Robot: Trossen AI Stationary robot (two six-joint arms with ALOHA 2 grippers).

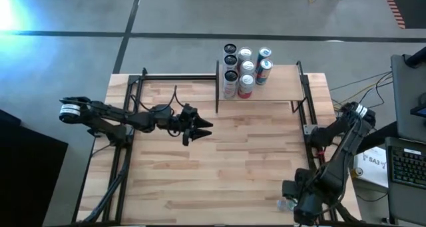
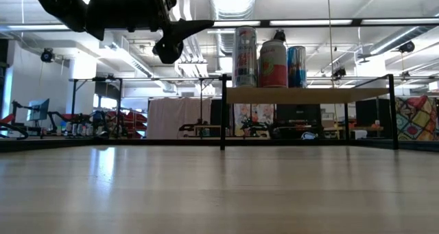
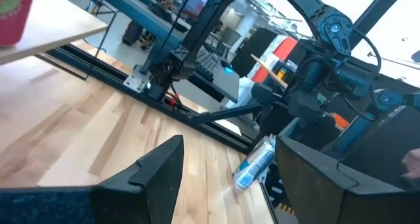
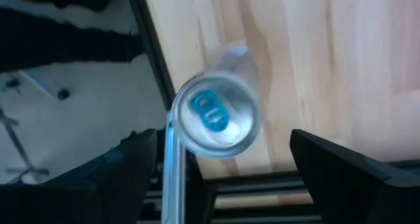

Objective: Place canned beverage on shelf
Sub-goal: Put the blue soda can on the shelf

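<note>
The robot's right gripper needs to go lower before it closes on the can [image 4: 239,69]: the fingers are above its blue-tabbed top [image 4: 215,114] in the right wrist view, so they would miss if they closed now.
A silver-and-blue canned beverage [image 4: 216,115] stands at the table's near right corner, with its blue-tabbed top facing the right wrist view; it also shows as the can [image 3: 254,163] [image 1: 287,204]. My right gripper [image 4: 223,137] hangs above it, open and pointing steeply down. Its fingers stand above the can and clear of it. The shelf [image 1: 279,88] at the far edge carries several upright cans [image 1: 244,70] on its left part. My left gripper [image 1: 205,128] hovers open and level over the table's middle, holding nothing.
Black frame rods [image 1: 301,87] border the shelf, and a black rail [image 4: 154,66] runs along the table's right edge next to the can. The right part of the shelf panel [image 2: 343,94] is bare. Bare wood tabletop [image 1: 239,167] lies between the two arms.
</note>
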